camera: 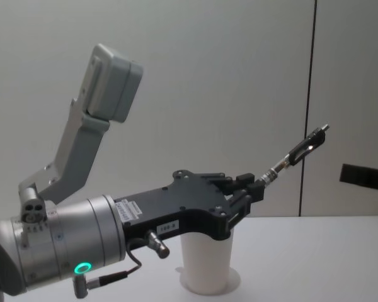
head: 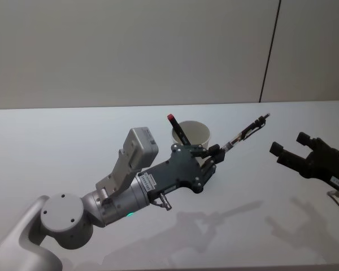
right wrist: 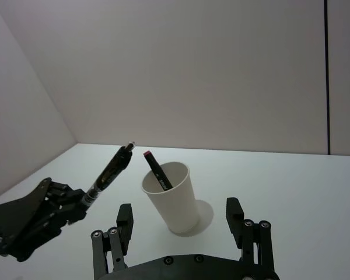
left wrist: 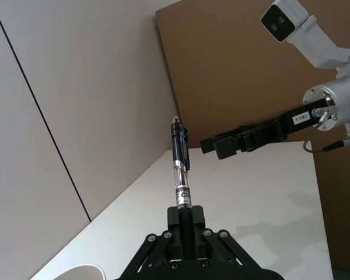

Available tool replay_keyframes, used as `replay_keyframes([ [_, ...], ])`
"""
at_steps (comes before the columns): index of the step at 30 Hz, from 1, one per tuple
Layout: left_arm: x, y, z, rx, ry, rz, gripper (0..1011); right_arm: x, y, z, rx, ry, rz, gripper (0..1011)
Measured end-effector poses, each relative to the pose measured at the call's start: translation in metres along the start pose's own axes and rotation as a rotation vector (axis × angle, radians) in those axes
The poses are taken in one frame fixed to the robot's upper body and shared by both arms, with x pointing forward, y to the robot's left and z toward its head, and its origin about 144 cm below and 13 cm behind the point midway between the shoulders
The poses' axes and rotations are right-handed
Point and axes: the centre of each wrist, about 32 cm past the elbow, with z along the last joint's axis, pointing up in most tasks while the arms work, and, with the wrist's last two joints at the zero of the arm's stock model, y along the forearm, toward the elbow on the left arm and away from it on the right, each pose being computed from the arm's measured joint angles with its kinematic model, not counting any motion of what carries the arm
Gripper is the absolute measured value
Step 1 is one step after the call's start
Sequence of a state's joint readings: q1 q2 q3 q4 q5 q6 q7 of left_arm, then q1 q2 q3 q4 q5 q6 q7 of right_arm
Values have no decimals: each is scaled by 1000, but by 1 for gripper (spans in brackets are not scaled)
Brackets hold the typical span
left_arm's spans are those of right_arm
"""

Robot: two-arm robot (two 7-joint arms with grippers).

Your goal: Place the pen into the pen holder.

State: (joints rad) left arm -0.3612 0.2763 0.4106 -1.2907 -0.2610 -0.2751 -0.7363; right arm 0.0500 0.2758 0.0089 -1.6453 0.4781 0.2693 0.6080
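Observation:
My right gripper grabs the pen by its free clip end [camera: 310,143] next, since my left gripper's fingers cover the pen's lower end.
My left gripper [head: 216,153] is shut on the lower end of a black-and-clear pen [head: 246,134]. The pen slants up and to the right, above the table. The gripper hangs just in front of the pen holder [head: 192,134], a white paper cup, and in the chest view the gripper [camera: 248,189] hides the cup's rim. A second pen with a red cap [head: 177,130] leans inside the cup. My right gripper [head: 288,151] stands open at the right, its fingers empty, apart from the held pen's tip.
The white table [head: 73,152] runs back to a plain wall. A dark vertical seam [head: 270,51] marks the wall at the right. The left arm's grey body [head: 68,220] takes up the near left.

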Motion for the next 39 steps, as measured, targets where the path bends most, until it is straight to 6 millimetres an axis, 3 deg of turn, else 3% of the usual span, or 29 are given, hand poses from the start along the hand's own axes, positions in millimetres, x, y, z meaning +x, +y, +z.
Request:
replay_keyframes([
  [19, 0, 0, 0, 0, 0, 0, 134, -20, 7, -2, 37, 156, 85, 1001],
  [39, 0, 0, 0, 0, 0, 0, 134, -46, 33, -2, 48, 287, 33, 1001],
])
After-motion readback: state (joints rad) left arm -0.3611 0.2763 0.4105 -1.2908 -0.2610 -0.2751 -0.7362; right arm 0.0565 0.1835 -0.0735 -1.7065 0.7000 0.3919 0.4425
